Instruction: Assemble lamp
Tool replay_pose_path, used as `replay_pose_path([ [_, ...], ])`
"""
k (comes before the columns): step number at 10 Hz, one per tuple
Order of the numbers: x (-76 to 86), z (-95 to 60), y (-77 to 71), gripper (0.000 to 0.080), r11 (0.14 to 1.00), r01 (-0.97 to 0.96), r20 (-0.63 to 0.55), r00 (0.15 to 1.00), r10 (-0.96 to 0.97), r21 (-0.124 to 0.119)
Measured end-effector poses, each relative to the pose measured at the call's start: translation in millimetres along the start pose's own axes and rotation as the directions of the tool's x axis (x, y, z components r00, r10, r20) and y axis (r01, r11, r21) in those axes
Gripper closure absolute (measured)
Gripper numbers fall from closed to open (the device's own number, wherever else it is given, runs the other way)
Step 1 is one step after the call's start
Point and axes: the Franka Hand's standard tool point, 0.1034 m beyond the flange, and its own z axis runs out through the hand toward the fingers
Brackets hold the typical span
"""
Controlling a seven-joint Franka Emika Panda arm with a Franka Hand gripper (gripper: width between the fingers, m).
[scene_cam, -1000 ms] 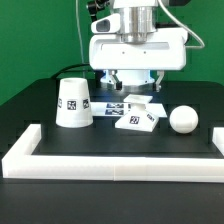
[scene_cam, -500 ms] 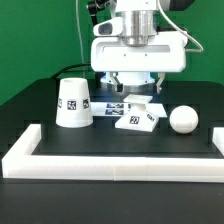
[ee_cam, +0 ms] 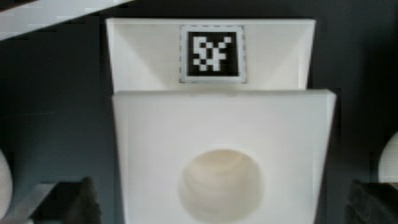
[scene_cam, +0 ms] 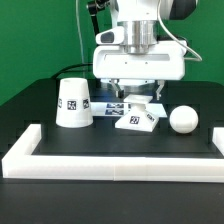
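Next, my gripper grabs the base's raised block around the round socket hollow, to get the base placed for the ball bulb (scene_cam: 183, 119).
The lamp's flat square base (scene_cam: 140, 117) lies in the middle of the black table, with tags on its sloping sides. The cone shade (scene_cam: 74, 103) stands to the exterior view's left of it, and the ball bulb (scene_cam: 183, 119) to its right. My gripper (scene_cam: 137, 96) hangs open and empty just above the base. In the wrist view the base (ee_cam: 222, 120) fills the picture, with its tag (ee_cam: 214, 52) and its round socket hollow (ee_cam: 222, 185). My dark fingertips (ee_cam: 64, 202) show at both sides of the base, apart from it.
A long white bar-shaped border (scene_cam: 110, 161) runs along the table's front and up both sides. The marker board (scene_cam: 117, 104) lies flat just behind the base. A green backdrop stands behind the table.
The gripper has come down toward the base and shifted slightly to the exterior view's back. The base, shade and bulb have not moved.
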Motion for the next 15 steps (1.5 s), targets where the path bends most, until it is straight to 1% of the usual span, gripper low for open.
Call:
replay_pose_path([
  [2,-0.4,8.3,0.2,0.01,1.0,0.001,0.007,1.0,-0.001,-0.004],
  [3,-0.5,9.1,0.3,0.0102,1.0,0.004,0.008,1.0,-0.004,-0.004],
  [4,-0.5,9.1,0.3,0.0253,1.0,0.007,0.008,1.0,-0.007,-0.004],
  [6,-0.4,9.0,0.3,0.0265,1.0,0.011,0.008,1.0,-0.011,-0.004],
  [11,1.0,9.1,0.5,0.0265,0.999,0.037,0.008,0.999,-0.037,-0.004],
  [12,9.1,9.5,-0.4,0.0263,0.997,0.075,-0.001,0.997,-0.075,-0.002],
  [15,40.9,11.0,-11.2,0.0263,0.99,0.142,-0.041,0.989,-0.142,0.005],
])
